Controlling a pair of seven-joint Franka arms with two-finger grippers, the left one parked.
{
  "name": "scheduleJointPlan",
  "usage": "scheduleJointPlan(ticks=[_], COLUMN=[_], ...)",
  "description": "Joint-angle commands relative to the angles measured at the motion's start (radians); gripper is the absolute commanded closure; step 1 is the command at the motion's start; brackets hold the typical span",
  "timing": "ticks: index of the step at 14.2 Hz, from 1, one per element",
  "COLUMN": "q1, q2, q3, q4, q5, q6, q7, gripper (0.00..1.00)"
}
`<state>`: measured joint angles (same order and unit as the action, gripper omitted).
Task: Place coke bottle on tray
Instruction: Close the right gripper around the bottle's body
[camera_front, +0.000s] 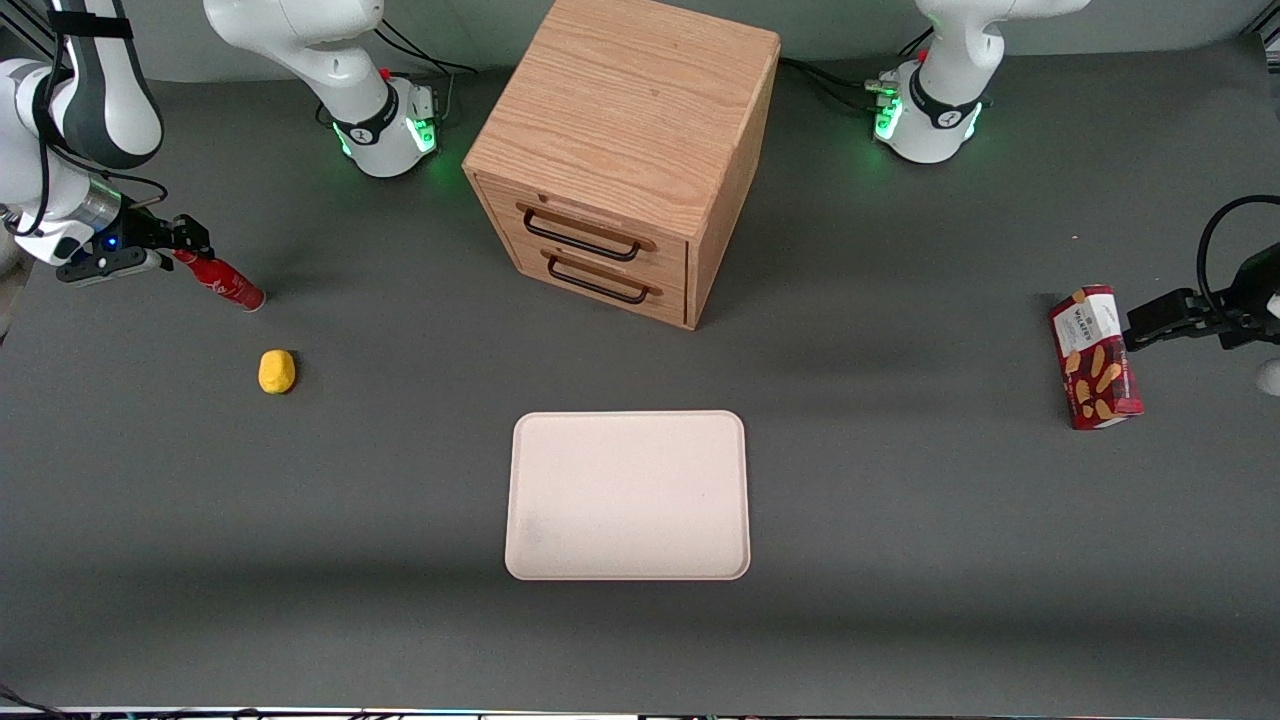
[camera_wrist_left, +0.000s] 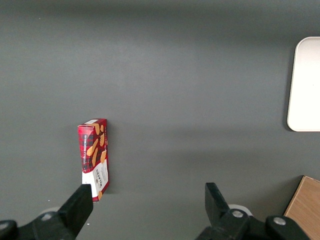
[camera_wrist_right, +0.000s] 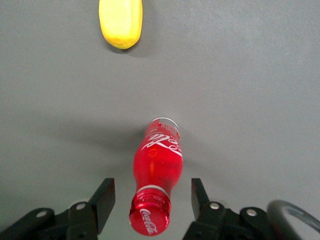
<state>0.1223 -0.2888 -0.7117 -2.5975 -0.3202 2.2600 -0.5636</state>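
Observation:
The coke bottle needs to go on the tray, so my right gripper should grab it by its neck just below the cap (camera_wrist_right: 153, 193) next.
The coke bottle (camera_front: 222, 283) is a small all-red bottle with white script. It lies on the grey table toward the working arm's end, its cap pointing at my gripper. My right gripper (camera_front: 178, 250) is open. In the right wrist view its fingers (camera_wrist_right: 104, 197) stand either side of the bottle's cap and neck (camera_wrist_right: 151, 212), with a gap on each side. The bottle body (camera_wrist_right: 158, 160) stretches away from the gripper (camera_wrist_right: 152, 189). The pale cream-pink tray (camera_front: 627, 495) lies bare near the table's middle, nearer the front camera than the cabinet; its edge also shows in the left wrist view (camera_wrist_left: 305, 85).
A yellow lump (camera_front: 277, 371) lies on the table a little nearer the front camera than the bottle; it shows in the right wrist view (camera_wrist_right: 120, 22). A wooden two-drawer cabinet (camera_front: 625, 150) stands mid-table. A red snack box (camera_front: 1095, 357) lies toward the parked arm's end.

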Motion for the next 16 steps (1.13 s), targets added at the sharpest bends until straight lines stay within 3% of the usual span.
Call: scheduleJointPlan(ticks=[1, 6, 8, 13, 16], q1=[0.011, 0.013, 0.013, 0.028, 0.053], q2=[-0.024, -0.021, -0.020, 0.000, 0.028], q3=[-0.012, -0.012, -0.012, 0.000, 0.052], q4=[-0.015, -0.013, -0.013, 0.049, 0.172], q5=[-0.030, -0.030, -0.030, -0.031, -0.019], q6=[0.015, 0.013, 0.010, -0.020, -0.170], q7=[0.008, 0.007, 0.007, 0.020, 0.039], gripper=[0.51, 0.80, 0.99, 1.00, 1.00])
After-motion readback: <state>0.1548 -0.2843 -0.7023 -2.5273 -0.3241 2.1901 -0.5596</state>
